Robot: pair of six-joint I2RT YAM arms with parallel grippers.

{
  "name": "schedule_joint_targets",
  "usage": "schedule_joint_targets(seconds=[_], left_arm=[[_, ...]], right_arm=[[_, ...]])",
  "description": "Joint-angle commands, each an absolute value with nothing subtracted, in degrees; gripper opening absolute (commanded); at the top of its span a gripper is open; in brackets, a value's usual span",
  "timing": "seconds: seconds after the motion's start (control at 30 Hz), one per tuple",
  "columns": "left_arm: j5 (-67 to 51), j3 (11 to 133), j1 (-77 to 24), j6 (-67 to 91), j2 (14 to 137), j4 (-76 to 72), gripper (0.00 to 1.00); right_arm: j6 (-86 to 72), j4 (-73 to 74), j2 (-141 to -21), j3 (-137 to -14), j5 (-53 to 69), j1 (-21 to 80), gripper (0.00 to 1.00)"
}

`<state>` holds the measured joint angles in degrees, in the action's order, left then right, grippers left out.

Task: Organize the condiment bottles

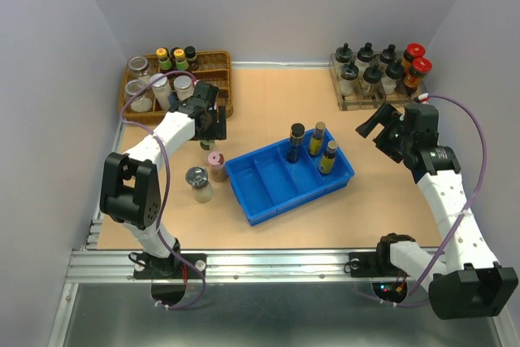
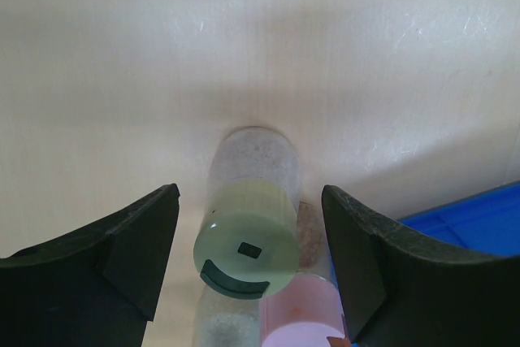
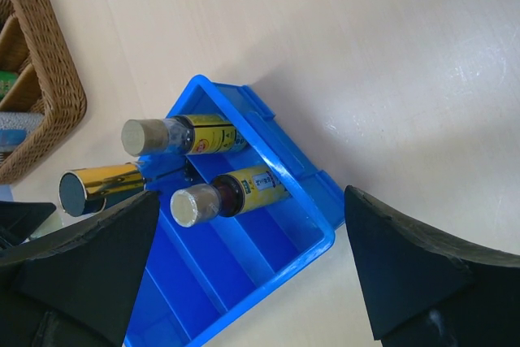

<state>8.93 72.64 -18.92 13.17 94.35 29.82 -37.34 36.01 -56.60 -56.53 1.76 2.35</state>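
I should grab the pale-green-lidded jar by its lid (image 2: 247,241) with my left gripper next. Its base is then free to stand in the blue bin.
Two slim amber-yellow bottles (image 1: 317,139) stand in the right compartment of the blue bin (image 1: 268,193), with a dark, black-capped one just left of them; they also show in the right wrist view (image 3: 231,193). The pale-green-lidded jar (image 2: 246,245) stands on the table between my left gripper's open fingers (image 2: 138,258), untouched. The pink-lidded jar (image 2: 301,310) stands right beside it, just left of the bin (image 1: 217,163). The grey-metal-lidded jar (image 1: 198,182) stands nearer the front. My left gripper (image 1: 211,126) hovers over the green jar. My right gripper (image 1: 372,126) is open and empty, right of the bin.
A wicker basket (image 1: 219,62) with several jars and small bottles stands at the back left, close behind my left gripper. A clear rack (image 1: 351,103) with black-knobbed cruets and red-capped jars (image 1: 417,58) stands at the back right.
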Motion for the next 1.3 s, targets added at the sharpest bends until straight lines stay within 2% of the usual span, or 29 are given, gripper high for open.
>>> schedule_joint_targets(seconds=[0.0, 0.17, 0.27, 0.37, 0.4, 0.47, 0.67, 0.87, 1.0, 1.27], left_arm=[[8.2, 71.0, -18.5, 13.6, 92.0, 29.8, 0.8], [7.5, 69.6, -18.5, 13.8, 91.9, 29.8, 0.75], [7.7, 69.6, -18.5, 13.8, 92.3, 29.5, 0.69], [8.0, 70.6, -18.5, 13.9, 92.6, 29.6, 0.44], [8.3, 70.9, -18.5, 14.0, 92.6, 29.9, 0.25], [10.5, 72.7, -18.5, 14.3, 92.4, 30.8, 0.0], [12.9, 80.9, -18.5, 12.8, 87.0, 30.7, 0.0], [-1.6, 85.3, -21.6, 1.9, 85.0, 30.2, 0.0], [-11.8, 82.8, -29.5, -2.8, 83.9, 29.3, 0.0], [-14.1, 83.5, -38.1, -5.7, 89.0, 31.8, 0.0]], right_arm=[[-37.5, 35.4, -56.8, -59.5, 1.8, 2.5, 1.0], [-37.5, 35.4, -57.0, -59.5, 1.7, 2.6, 1.0], [-37.5, 35.3, -56.9, -59.6, 1.8, 2.5, 1.0], [-37.4, 35.4, -56.9, -59.7, 1.8, 2.5, 1.0], [-37.4, 35.4, -56.8, -59.7, 1.7, 2.5, 1.0], [-37.3, 35.4, -56.5, -59.7, 1.6, 2.5, 1.0], [-37.3, 35.4, -56.4, -59.7, 1.5, 2.5, 1.0], [-37.4, 35.4, -56.7, -59.8, 1.7, 2.6, 1.0], [-37.6, 35.4, -57.0, -59.8, 1.8, 2.5, 1.0], [-37.9, 35.4, -56.6, -59.5, 1.7, 2.6, 1.0]])
